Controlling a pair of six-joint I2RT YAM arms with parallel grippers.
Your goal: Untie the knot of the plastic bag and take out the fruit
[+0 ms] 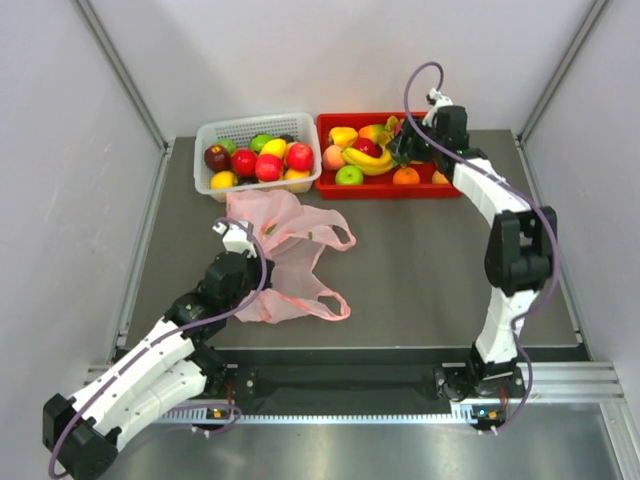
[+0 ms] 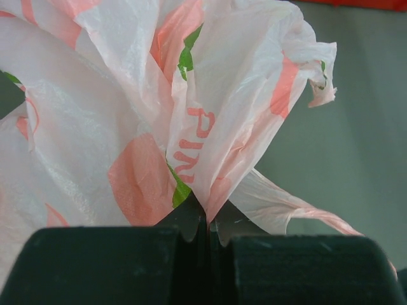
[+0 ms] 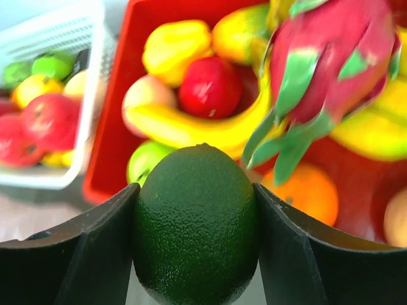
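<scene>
My right gripper should move the dark green fruit toward the banana bunch first. If it opened now, the fruit would fall short of the banana bunch (image 3: 197,127), near the tray's edge.
The pink plastic bag (image 1: 285,250) hangs from my left gripper over the dark table, its two loop handles spread apart to the right. No knot shows. My left gripper (image 1: 237,240) is shut on a fold of the bag (image 2: 210,127), with the plastic pinched between the closed jaws (image 2: 207,219). My right gripper (image 1: 402,152) hovers over the red tray (image 1: 385,190) and is shut on a dark green lime-like fruit (image 3: 196,222). Below it in the tray lie a pink dragon fruit (image 3: 331,57), a yellow banana bunch (image 3: 197,127), a peach (image 3: 145,92) and a small red fruit (image 3: 210,86).
A white basket (image 1: 205,160) full of several red, yellow and green fruits stands left of the red tray at the back. It also shows in the right wrist view (image 3: 70,38). Grey walls close in the table on three sides.
</scene>
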